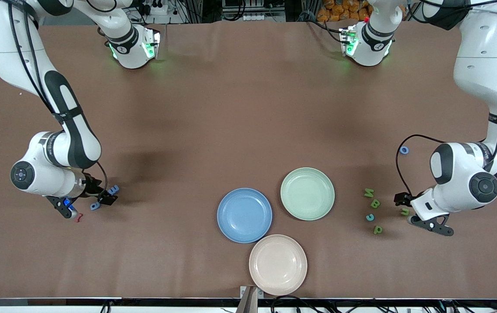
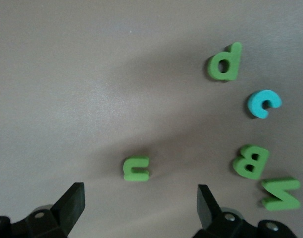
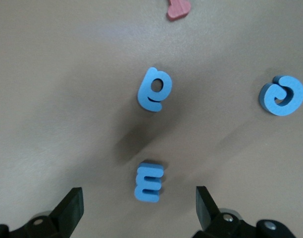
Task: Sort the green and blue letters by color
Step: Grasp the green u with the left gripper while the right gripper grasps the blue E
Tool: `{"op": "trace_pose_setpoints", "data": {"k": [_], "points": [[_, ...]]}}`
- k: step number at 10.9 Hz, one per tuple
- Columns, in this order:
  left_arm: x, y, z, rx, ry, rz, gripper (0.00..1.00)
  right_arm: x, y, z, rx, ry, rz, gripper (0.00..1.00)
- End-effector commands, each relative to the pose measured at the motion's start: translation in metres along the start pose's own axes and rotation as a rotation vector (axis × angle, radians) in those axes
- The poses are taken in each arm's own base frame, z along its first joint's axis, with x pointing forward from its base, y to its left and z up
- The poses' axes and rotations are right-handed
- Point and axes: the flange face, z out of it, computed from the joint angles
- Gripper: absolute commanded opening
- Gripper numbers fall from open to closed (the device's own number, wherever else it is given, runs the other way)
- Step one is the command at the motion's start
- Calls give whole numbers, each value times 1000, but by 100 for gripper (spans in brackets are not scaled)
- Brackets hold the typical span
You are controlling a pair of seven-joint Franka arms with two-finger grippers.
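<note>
The green u is still below my left gripper's fingers, so my left gripper should lower about 3 cm before it closes on the green u.
Toward the left arm's end of the table lie a green N (image 1: 368,192), a green B (image 1: 375,203), a blue c (image 1: 370,217), a green p (image 1: 378,229) and a green u (image 1: 405,211). My left gripper (image 1: 407,206) hangs open just over the u (image 2: 136,168), its fingers (image 2: 75,198) apart and holding nothing. Toward the right arm's end lie a blue E (image 1: 113,189) and a blue g (image 1: 95,206). My right gripper (image 1: 101,197) is open over the E (image 3: 149,181). A blue curled letter (image 3: 282,95) lies beside the g (image 3: 155,89). A lone blue o (image 1: 404,150) lies farther from the front camera.
A blue plate (image 1: 245,215), a green plate (image 1: 307,193) and a white plate (image 1: 278,264) stand together mid-table, the white one nearest the front camera. A red squiggly letter (image 1: 79,217) lies by the right gripper.
</note>
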Motion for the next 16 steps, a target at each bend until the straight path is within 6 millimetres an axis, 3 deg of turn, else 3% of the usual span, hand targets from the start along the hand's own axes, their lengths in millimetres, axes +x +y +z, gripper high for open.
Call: {"op": "trace_pose_setpoints", "data": {"k": [1, 5, 7, 9, 13, 14, 16], "points": [[2, -9, 19, -2, 31, 5, 100, 6, -3, 11, 0, 12, 25, 100], [1, -11, 34, 9, 51, 4, 100, 5, -6, 24, 3, 18, 19, 100], [-1, -14, 36, 16, 52, 3, 74, 4, -7, 29, 1, 17, 17, 100], [0, -9, 38, 16, 47, 11, 42, 1, -10, 31, -1, 15, 11, 100], [-5, -7, 42, 16, 34, 16, 19, -7, -14, 39, 1, 21, 18, 99], [-5, -7, 41, 18, 34, 18, 16, -9, -13, 42, 2, 26, 15, 81], [4, 1, 20, 31, 56, 25, 12, -8, -11, 43, -12, 35, -13, 4]]}}
